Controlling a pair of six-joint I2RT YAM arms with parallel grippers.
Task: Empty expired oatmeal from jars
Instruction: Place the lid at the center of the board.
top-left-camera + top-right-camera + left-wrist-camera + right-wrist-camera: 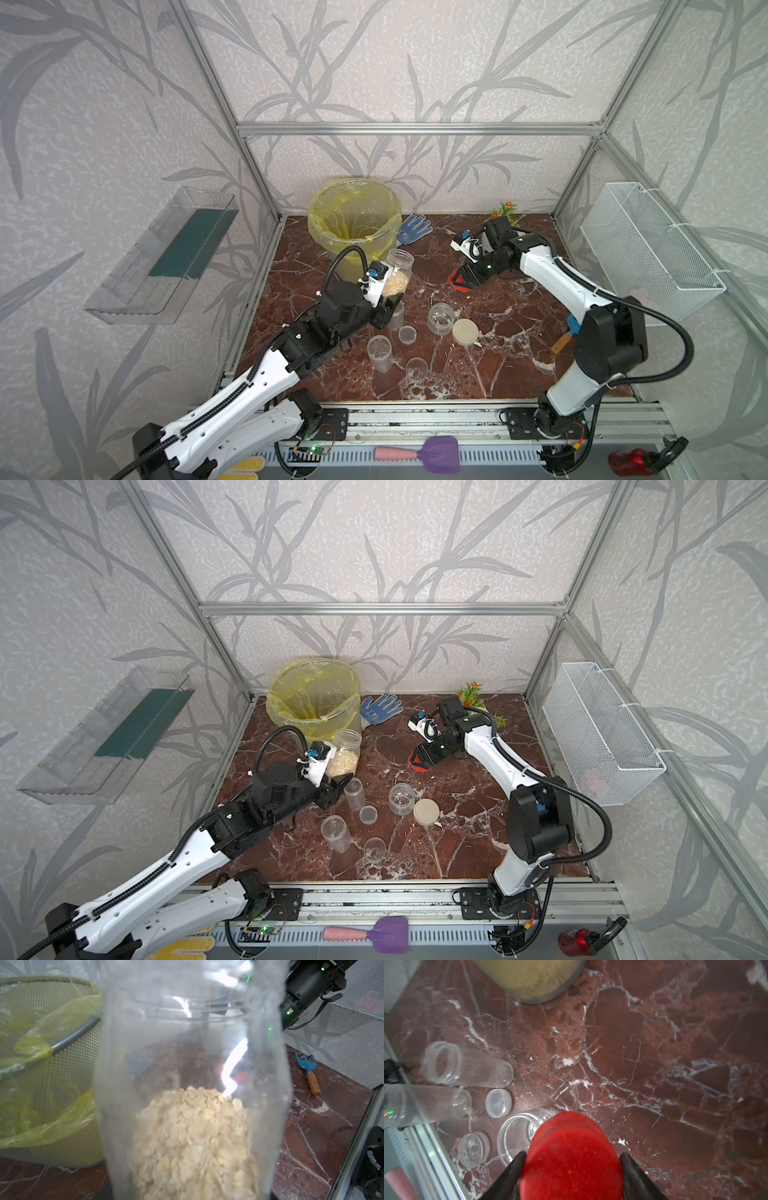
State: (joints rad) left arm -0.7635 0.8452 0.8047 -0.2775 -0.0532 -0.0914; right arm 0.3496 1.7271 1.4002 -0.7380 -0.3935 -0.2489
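Note:
My right gripper should keep hold of the red cap (458,281) (571,1157) and move it about 13 cm down and about 6 cm outward until it rests on the tabletop, and only then let go. The cap is between my fingers, and its lower edge is still above the marble.
A clear jar (400,266) with no lid, about half full of pale oatmeal (395,284), hangs just in front of the bucket, and my left gripper (390,304) is shut on its lower part. The same jar (191,1064) and oatmeal (193,1142) fill the left wrist view and hide the jaws. My right gripper (571,1167) is shut on a red cap (571,1157) above the table's middle right, seen in a top view as the red cap (419,760). Two slim empty jars (380,352) (397,318) and a squat empty jar (441,318) stand open.
The bucket with a yellow liner (353,212) stands at the back left, with a blue glove (413,228) beside it. A beige lid (465,331) and two clear lids (407,334) (417,368) lie among the jars. A small blue hand fork (309,1072) lies right. A white wire basket (648,241) hangs on the right wall.

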